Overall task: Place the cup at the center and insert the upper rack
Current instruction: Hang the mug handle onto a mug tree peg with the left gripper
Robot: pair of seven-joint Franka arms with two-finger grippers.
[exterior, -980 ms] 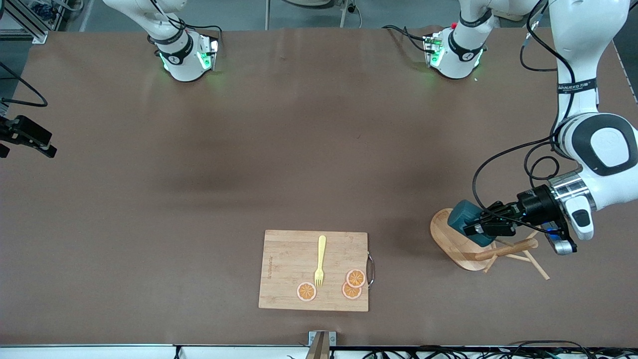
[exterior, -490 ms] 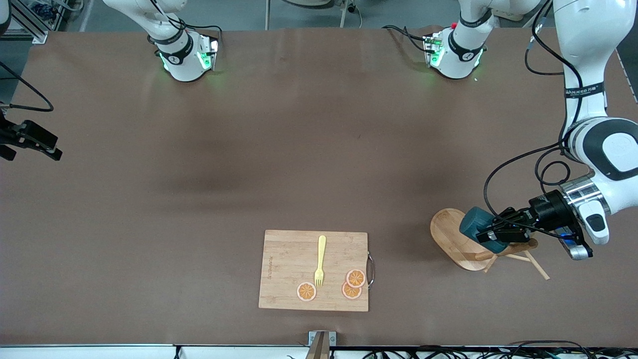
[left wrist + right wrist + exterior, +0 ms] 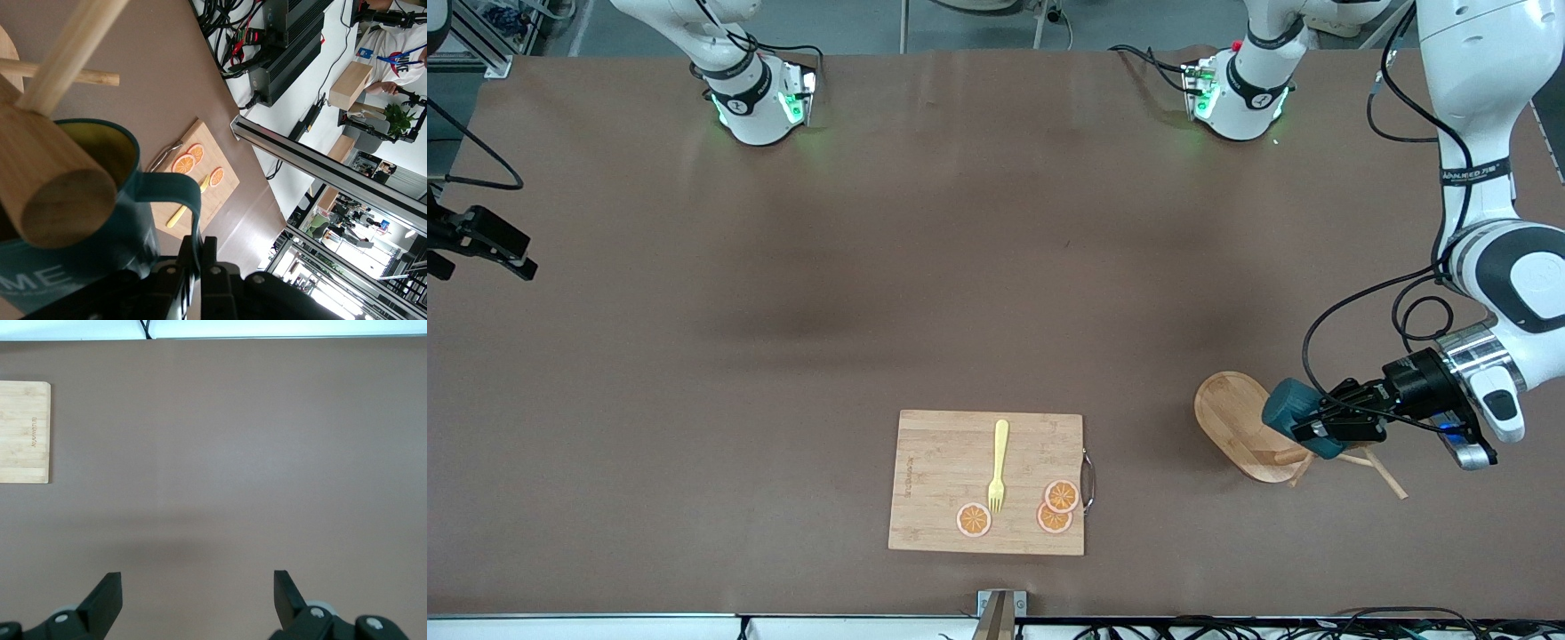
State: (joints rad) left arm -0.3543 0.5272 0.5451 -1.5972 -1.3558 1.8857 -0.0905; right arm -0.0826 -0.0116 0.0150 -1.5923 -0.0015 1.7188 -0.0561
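My left gripper opens now, since the cup's rim is right up against the side of the rack's pole in the left wrist view, and the dark teal cup would hang there.
The dark teal cup is tipped on its side over the pole of the upper rack, a wooden mug tree that lies toppled at the left arm's end of the table. My left gripper is shut on the cup's handle. In the left wrist view the fingers pinch the thin handle. The cup shows its yellow inside, and the pole's round end crosses in front of its rim. My right gripper waits open over bare table at the right arm's end, holding nothing.
A rectangular wooden cutting board lies near the table's front edge, with a yellow fork and orange slices on it. The rack's thin pegs stick out under the left wrist. The board's corner shows in the right wrist view.
My left gripper has carried the cup from over the rack's oval base along the pole toward the left arm's end of the table. The right gripper has barely shifted.
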